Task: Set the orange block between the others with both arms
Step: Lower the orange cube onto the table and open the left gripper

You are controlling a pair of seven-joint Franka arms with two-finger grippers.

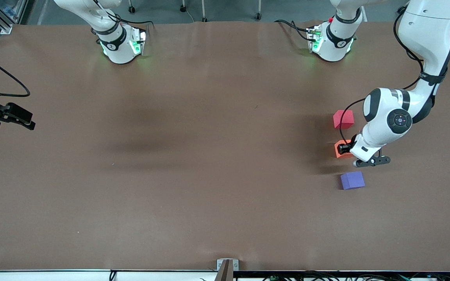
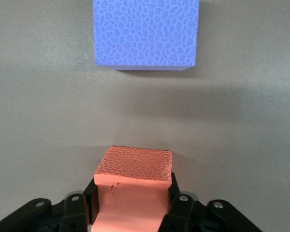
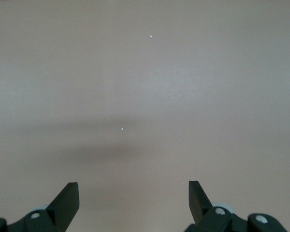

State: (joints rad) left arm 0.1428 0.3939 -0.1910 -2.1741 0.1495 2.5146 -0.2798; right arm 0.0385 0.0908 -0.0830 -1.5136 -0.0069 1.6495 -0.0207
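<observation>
The orange block sits low on the tabletop between the pink and purple-blue cubes and would stay there, so the left gripper should open.
The orange block (image 1: pixel 338 153) is in line between the pinkish-red cube (image 1: pixel 343 119) and the purple-blue cube (image 1: pixel 352 180), at the left arm's end of the table. My left gripper (image 1: pixel 346 150) is shut on it. In the left wrist view the orange block (image 2: pixel 133 169) is squeezed between the black fingers (image 2: pixel 176 205) of my left gripper (image 2: pixel 131 193), low over the table, with the purple-blue cube (image 2: pixel 146 31) a gap away. My right gripper (image 1: pixel 24 119) waits at the right arm's end. It hangs open (image 3: pixel 134 193) over bare table.
The two white arm bases (image 1: pixel 121 48) (image 1: pixel 332 45) stand along the table's edge farthest from the front camera. A small metal mount (image 1: pixel 225 269) sits at the nearest edge. The brown table top (image 1: pixel 209 156) stretches wide between the two grippers.
</observation>
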